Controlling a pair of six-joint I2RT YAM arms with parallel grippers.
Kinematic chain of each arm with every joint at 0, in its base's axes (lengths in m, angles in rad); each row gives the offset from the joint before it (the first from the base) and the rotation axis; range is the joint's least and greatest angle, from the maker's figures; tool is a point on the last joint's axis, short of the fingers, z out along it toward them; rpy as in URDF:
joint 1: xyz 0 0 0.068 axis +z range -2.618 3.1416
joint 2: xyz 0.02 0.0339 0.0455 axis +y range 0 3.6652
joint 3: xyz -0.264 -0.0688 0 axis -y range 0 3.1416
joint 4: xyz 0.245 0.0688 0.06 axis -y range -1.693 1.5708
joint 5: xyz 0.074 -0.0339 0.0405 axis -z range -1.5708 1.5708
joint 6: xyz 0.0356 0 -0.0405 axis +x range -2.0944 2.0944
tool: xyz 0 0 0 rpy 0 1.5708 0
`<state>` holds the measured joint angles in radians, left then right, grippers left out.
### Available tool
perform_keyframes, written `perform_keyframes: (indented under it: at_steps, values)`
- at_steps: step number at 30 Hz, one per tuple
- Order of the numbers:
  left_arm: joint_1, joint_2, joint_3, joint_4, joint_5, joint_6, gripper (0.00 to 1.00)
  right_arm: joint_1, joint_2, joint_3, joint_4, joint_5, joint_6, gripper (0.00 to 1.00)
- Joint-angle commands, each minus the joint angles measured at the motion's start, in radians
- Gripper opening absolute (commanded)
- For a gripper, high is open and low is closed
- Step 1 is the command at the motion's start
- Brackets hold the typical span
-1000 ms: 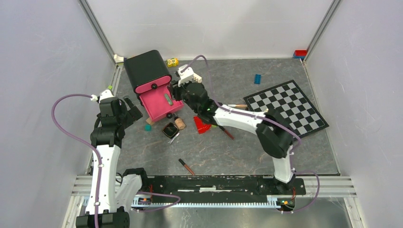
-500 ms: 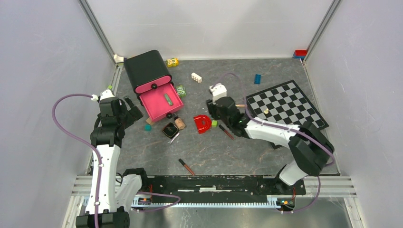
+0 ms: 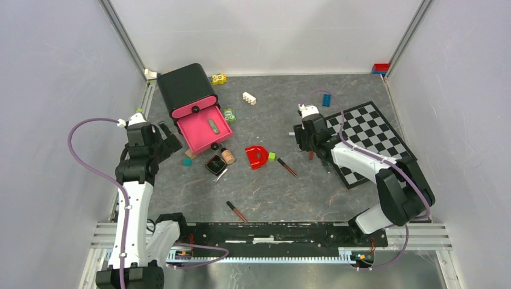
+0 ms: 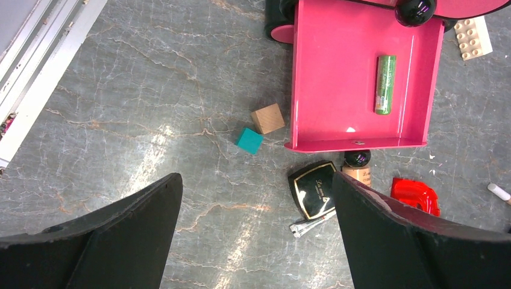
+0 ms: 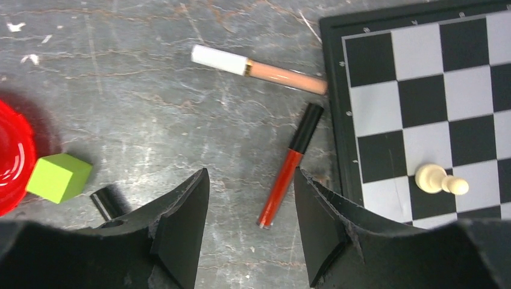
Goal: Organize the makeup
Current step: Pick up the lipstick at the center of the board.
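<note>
My right gripper will next grab the red tube by its red body, so its black cap stays free to go into the drawer.
My right gripper hangs open over the floor beside the chessboard. The lower end of a red tube with a black cap lies between its fingers, untouched. A pink-white lip gloss tube lies just beyond it, and a black wand tip shows at the left. My left gripper is open and empty, high above the floor. Below it lie a square black compact and a beige black-capped bottle, in front of the open pink drawer, which holds a green tube. A dark tube lies near the front.
A red D-shaped piece and a green cube sit mid-floor. Teal and wooden cubes lie left of the drawer. A white pawn lies on the chessboard. Toy bricks are scattered at the back.
My right arm has swung from the pink drawer rightward to the chessboard's left edge, and its jaws have widened. The left arm has not moved.
</note>
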<state>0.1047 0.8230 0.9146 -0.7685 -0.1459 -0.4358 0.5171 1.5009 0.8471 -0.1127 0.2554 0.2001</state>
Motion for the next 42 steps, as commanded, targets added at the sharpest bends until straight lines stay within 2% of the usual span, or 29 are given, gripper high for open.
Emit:
perform_keyframes:
  at_steps: [1,6,10,17,28,42]
  values:
    - [0.000,-0.001,-0.002,0.037,0.015,0.012,1.00,-0.042,-0.022,0.011,-0.038,0.023,0.082,0.60]
    - [0.000,-0.002,-0.001,0.037,0.014,0.012,1.00,-0.076,-0.011,-0.026,-0.005,-0.026,0.145,0.59]
    - [-0.001,-0.005,-0.002,0.037,0.010,0.012,1.00,-0.078,0.006,-0.031,0.021,-0.042,0.171,0.54]
    - [-0.001,-0.005,-0.001,0.037,0.013,0.011,1.00,-0.079,0.055,-0.025,0.025,0.026,0.203,0.46]
    - [0.000,-0.005,-0.001,0.037,0.009,0.011,1.00,-0.081,0.148,-0.014,0.028,0.046,0.219,0.42]
    - [0.000,-0.007,0.000,0.037,0.006,0.011,1.00,-0.088,0.190,-0.044,0.058,0.002,0.234,0.25]
